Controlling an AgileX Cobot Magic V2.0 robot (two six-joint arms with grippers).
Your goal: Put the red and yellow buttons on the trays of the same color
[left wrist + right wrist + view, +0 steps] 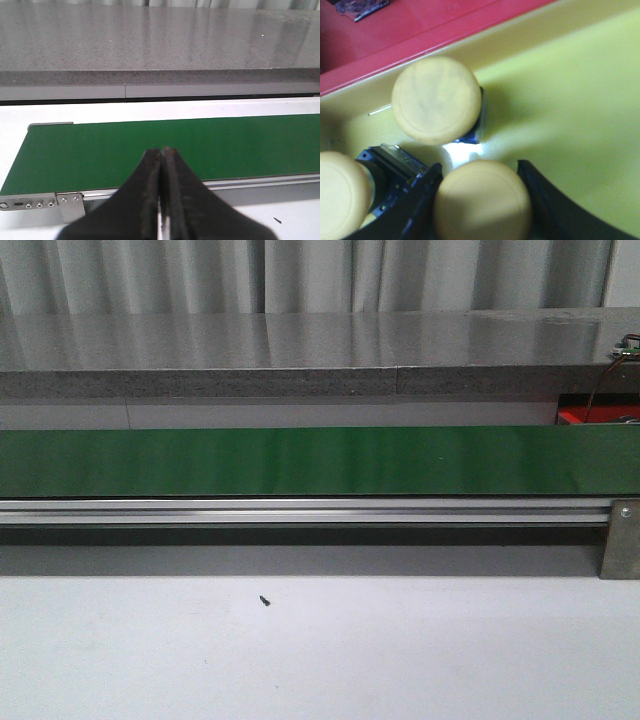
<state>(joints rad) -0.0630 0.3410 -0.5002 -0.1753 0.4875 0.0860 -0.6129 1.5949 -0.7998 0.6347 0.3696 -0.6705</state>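
Observation:
The held yellow button (482,200) is low inside the yellow tray (570,110) in the right wrist view, level with its neighbour. My right gripper should open next.
In the right wrist view my right gripper (477,170) is shut on a yellow button (482,202), one black finger on each side of its round cap, low over the floor of the yellow tray (570,110). Two more yellow buttons lie in that tray, one just beyond the held one (436,100) and one off to its side (340,192). A red tray (430,22) borders the yellow tray. Part of a red button's base shows in the red tray, at the top left corner of the right wrist view. My left gripper (162,150) is shut and empty, above the near edge of the green conveyor belt (100,150). Neither gripper appears in the front view.
The green belt (300,460) runs across the front view on an aluminium rail (300,510), with a metal bracket (620,540) at its right end. A grey stone counter (300,350) lies behind. A small dark speck (264,600) lies on the white table.

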